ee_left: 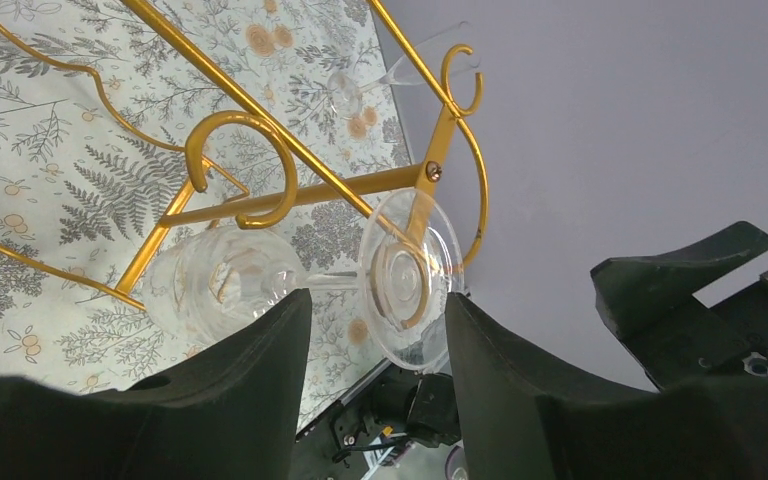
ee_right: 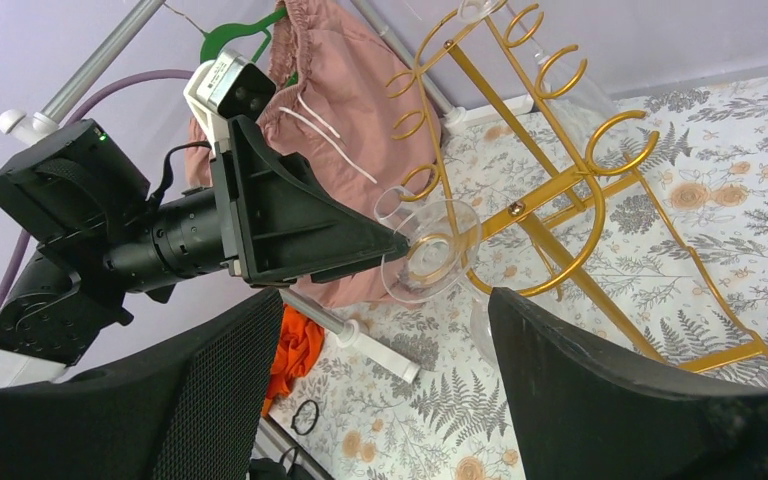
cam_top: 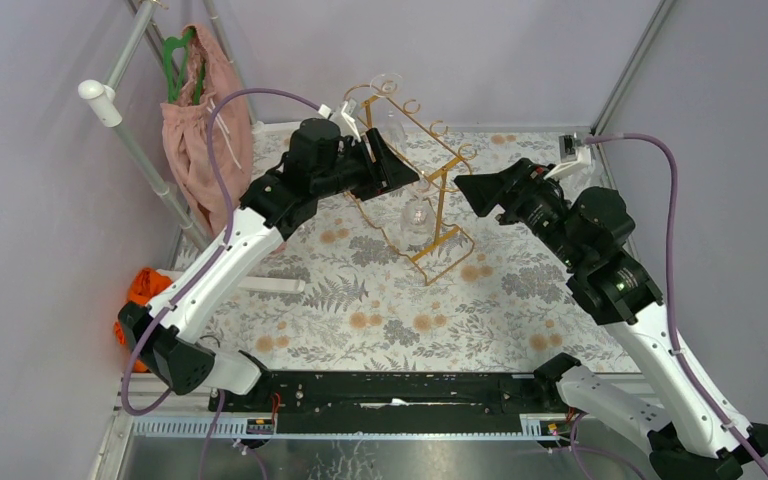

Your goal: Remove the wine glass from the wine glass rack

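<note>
The left gripper grabs the hanging wine glass by its foot (ee_left: 410,268) next, leaving its stem and bowl free to slip off the rack.
The gold wire wine glass rack (cam_top: 447,160) stands at the back middle of the floral table. A clear wine glass (cam_top: 417,218) hangs upside down from its near end, its foot caught in the curled loops. In the left wrist view the foot (ee_left: 410,268) and bowl (ee_left: 222,282) lie just past my fingertips. My left gripper (cam_top: 412,180) is open, its fingers either side of the glass's stem and foot, and it also shows in the left wrist view (ee_left: 375,315). My right gripper (cam_top: 462,187) is open and empty, just right of the rack, facing the glass (ee_right: 428,252).
A second clear glass (cam_top: 388,84) hangs at the rack's far end. A clothes stand with a pink cloth (cam_top: 198,125) and green hanger is at the back left. An orange cloth (cam_top: 140,288) lies at the left edge. A black ring (ee_right: 305,415) lies on the table.
</note>
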`<state>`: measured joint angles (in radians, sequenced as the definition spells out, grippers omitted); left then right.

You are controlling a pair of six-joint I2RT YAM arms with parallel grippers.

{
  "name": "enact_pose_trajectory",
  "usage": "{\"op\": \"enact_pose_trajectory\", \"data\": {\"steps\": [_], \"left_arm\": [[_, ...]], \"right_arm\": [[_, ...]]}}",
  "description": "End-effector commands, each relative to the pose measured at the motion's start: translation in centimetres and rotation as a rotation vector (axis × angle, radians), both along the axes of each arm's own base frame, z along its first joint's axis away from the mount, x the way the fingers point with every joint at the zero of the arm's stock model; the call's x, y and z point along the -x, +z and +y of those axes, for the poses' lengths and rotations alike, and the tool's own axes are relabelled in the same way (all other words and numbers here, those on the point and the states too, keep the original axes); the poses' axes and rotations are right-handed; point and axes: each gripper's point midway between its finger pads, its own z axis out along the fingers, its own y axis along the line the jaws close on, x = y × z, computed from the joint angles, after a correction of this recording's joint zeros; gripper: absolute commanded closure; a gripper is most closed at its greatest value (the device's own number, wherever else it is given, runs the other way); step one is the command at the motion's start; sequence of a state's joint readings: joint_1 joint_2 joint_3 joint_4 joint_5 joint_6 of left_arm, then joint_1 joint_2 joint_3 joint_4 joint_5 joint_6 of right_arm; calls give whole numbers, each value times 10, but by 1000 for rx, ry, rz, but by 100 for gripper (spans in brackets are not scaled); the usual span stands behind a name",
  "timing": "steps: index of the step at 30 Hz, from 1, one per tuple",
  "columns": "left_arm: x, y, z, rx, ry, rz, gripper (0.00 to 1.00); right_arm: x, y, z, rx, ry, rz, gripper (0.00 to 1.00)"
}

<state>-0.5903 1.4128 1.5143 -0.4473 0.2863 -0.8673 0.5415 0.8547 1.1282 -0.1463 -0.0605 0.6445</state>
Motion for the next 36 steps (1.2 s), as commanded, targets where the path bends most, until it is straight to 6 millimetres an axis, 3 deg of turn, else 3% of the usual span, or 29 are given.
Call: {"op": "enact_pose_trajectory", "data": {"steps": [1, 9, 15, 36], "left_arm": [[-5, 18, -6, 38, 12, -59, 41], [-11, 12, -12, 43, 11, -57, 44], [-13, 10, -14, 45, 10, -54, 56], [-13, -4, -16, 45, 7, -38, 82]], "right_arm": [[0, 6, -7, 8, -36, -31, 17], [0, 3, -8, 8, -39, -35, 17], [-1, 1, -9, 11, -48, -35, 18], [-4, -2, -7, -1, -49, -30, 18]]}}
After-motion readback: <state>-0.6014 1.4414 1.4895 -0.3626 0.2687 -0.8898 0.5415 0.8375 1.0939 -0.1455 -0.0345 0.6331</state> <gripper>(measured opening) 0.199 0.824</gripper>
